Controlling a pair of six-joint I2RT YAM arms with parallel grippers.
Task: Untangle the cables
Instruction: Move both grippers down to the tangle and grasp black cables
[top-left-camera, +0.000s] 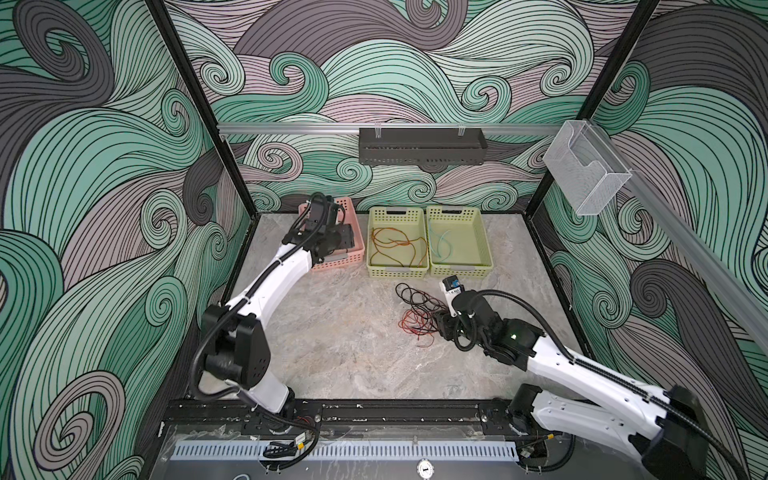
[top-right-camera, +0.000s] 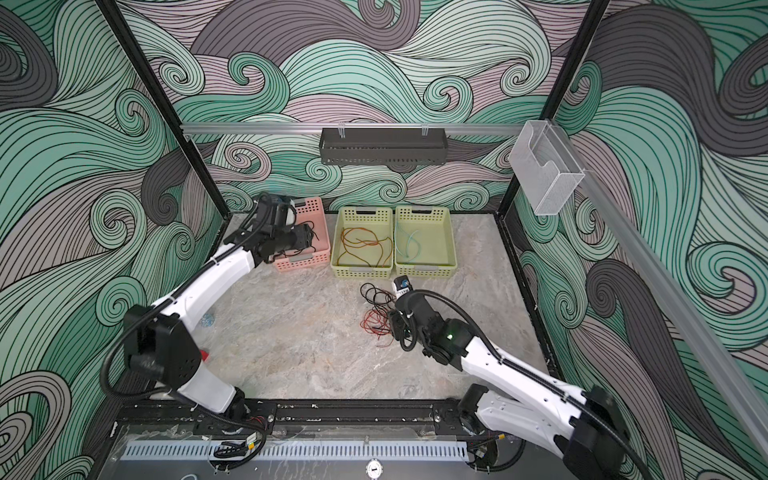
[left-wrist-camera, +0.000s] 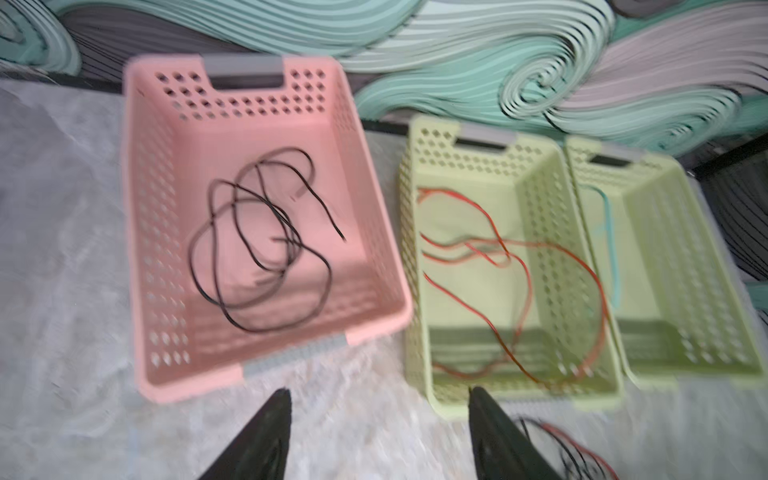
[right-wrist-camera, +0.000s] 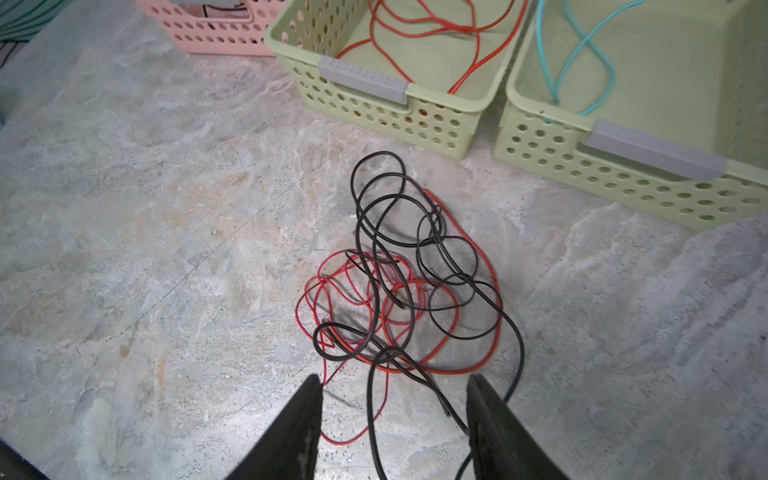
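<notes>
My right gripper grips the black cable by its loose strand (right-wrist-camera: 371, 404) at the tangle's near edge (right-wrist-camera: 388, 361) next, to pull the cable free and untangle it.
A tangle of black and red cables (right-wrist-camera: 407, 282) lies on the marble table, in front of the baskets in both top views (top-left-camera: 417, 316) (top-right-camera: 378, 311). My right gripper (right-wrist-camera: 395, 382) is open low over the tangle's near edge, with loose black and red strands lying between its fingers, ungripped. My left gripper (left-wrist-camera: 378, 395) is open and empty, hovering at the pink basket (left-wrist-camera: 158, 249); a black cable (left-wrist-camera: 262, 245) lies coiled inside that basket. An orange cable (top-left-camera: 397, 247) lies in the middle green basket (top-left-camera: 397, 272). A teal cable (right-wrist-camera: 577, 54) lies in the right green basket (top-left-camera: 461, 270).
The three baskets stand side by side along the back wall. A dark metal tray (top-left-camera: 422, 145) hangs on the back rail and a white wire-mesh holder (top-left-camera: 586, 166) on the right rail. Black frame posts and a rail bound the table.
</notes>
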